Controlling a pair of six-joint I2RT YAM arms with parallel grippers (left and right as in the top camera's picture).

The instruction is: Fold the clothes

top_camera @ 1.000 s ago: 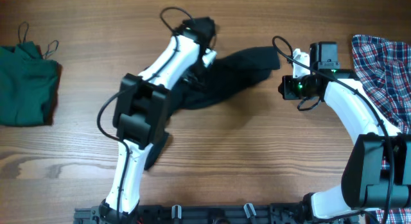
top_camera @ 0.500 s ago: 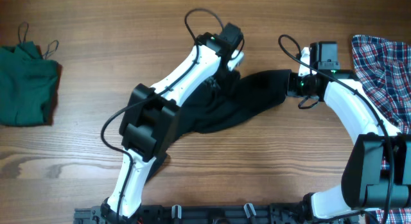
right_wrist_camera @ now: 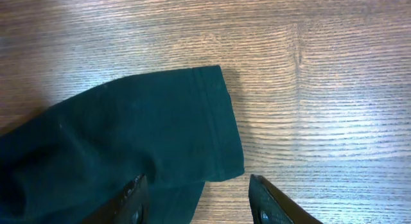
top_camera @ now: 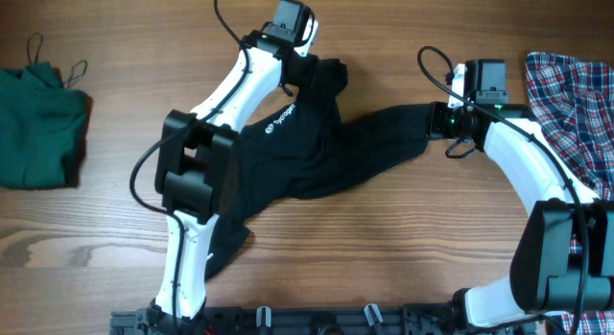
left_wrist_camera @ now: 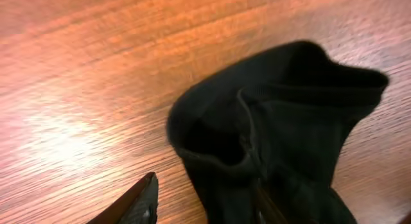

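The left gripper grabs the black shirt's bunched far edge (top_camera: 313, 66) (left_wrist_camera: 222, 176) next, to stretch it flat for folding.
The black short-sleeved shirt (top_camera: 317, 157) lies spread across the middle of the table, its small white logo (top_camera: 273, 124) facing up. My left gripper (top_camera: 309, 68) is at the shirt's far edge. In the left wrist view it (left_wrist_camera: 205, 205) is open, and a bunched fold of black cloth (left_wrist_camera: 289, 108) lies loose by its right finger. My right gripper (top_camera: 434, 121) is at the shirt's right sleeve end. It (right_wrist_camera: 202, 201) is open, with the flat sleeve hem (right_wrist_camera: 128, 140) lying on the wood between its fingers. The dark green top (top_camera: 38, 124) sits far left and the plaid shirt (top_camera: 576, 95) far right.
The wooden table (top_camera: 384, 258) shows bare in front of the shirt and between the shirt and the green top. The left arm's forearm (top_camera: 197, 177) crosses over the shirt's left part. The plaid shirt lies close behind the right arm.
The left gripper has opened and let go of the black shirt. The shirt stayed stretched out sideways as its right end moved to the right gripper. The left gripper swung right, then back up-left.
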